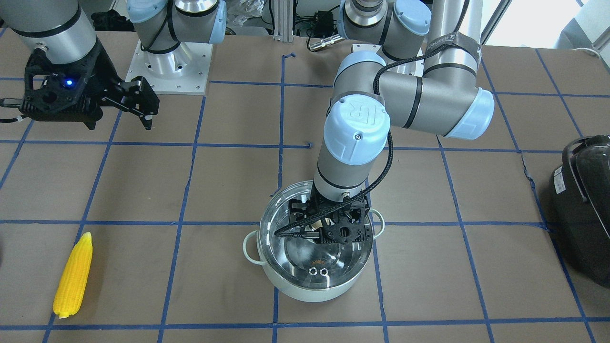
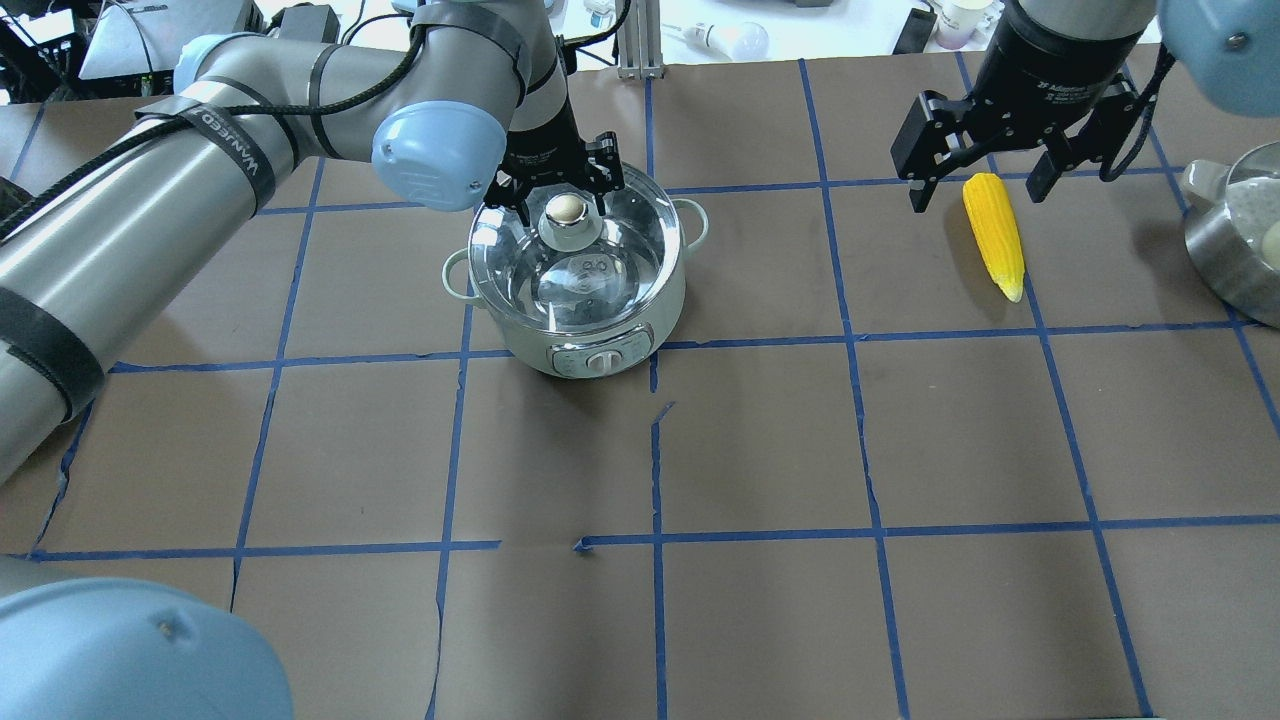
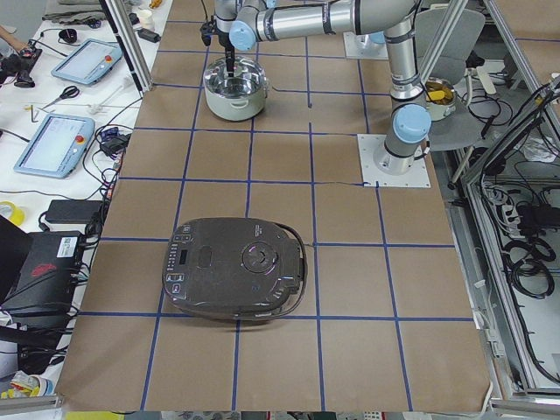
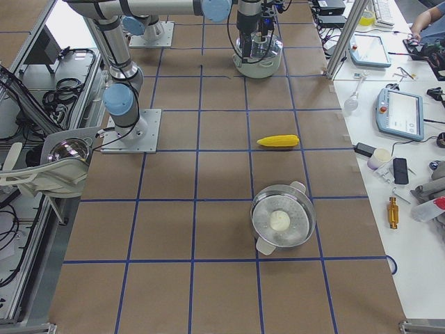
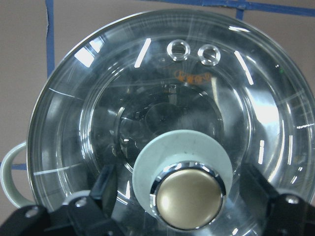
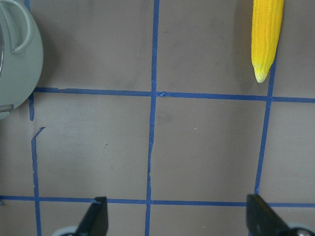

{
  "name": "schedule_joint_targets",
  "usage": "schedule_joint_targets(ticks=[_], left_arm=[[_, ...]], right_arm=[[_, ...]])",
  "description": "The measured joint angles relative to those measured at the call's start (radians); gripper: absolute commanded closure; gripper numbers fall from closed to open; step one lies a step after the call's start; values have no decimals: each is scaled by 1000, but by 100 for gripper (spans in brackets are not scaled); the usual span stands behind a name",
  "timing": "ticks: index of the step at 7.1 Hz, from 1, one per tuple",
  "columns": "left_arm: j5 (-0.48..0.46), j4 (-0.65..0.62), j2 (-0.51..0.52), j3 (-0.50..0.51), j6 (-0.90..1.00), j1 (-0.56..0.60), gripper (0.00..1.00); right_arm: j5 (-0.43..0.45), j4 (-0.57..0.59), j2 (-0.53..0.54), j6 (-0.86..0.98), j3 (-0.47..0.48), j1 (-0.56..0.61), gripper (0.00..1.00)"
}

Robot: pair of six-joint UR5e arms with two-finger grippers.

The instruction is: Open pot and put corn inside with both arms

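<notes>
The glass lid is wider than my left gripper's fingers can open, so my left gripper should grab it by its beige knob (image 5: 189,201) next.
The mint-green pot (image 1: 312,291) stands mid-table with its glass lid (image 5: 147,98) on. My left gripper (image 2: 560,210) is down over the lid, open, with one finger on each side of the beige knob (image 5: 189,201) and neither touching it. It also shows in the front view (image 1: 329,228). The yellow corn (image 2: 995,235) lies flat on the table, apart from the pot, and shows in the front view (image 1: 74,276) too. My right gripper (image 2: 985,170) hangs open and empty above the table, nearer the corn's narrow tip. In its wrist view the corn (image 6: 267,34) is at top right.
A large black appliance (image 1: 584,209) sits at the table end on my left side. A steel pot holding a white lump (image 4: 281,219) stands past the corn on my right. The arm base plate (image 1: 167,66) is at the table's robot side.
</notes>
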State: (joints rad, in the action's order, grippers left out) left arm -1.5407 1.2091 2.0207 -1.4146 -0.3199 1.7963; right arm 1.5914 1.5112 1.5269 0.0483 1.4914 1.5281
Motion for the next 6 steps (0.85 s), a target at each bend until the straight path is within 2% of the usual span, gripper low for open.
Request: schedule_joint_targets(ticks=[1,2,3,4,6], left_arm=[[4,3,0,-2,-2,0,89],[7,9,0,-4,-3,0,96],[12,12,-2,-5,-2,0,96],[17,15,-11,-4,2,0,100],[29,51,-56,27,15,-10,100]], right_arm=[[0,5,-3,-27,0,-20,0],[-3,22,-12,-30,-1,-60,0],[-3,61,-36,-5,-1,-110,0],[-1,120,-80,47,-1,-163,0],[3,224,-178,126,0,-229,0]])
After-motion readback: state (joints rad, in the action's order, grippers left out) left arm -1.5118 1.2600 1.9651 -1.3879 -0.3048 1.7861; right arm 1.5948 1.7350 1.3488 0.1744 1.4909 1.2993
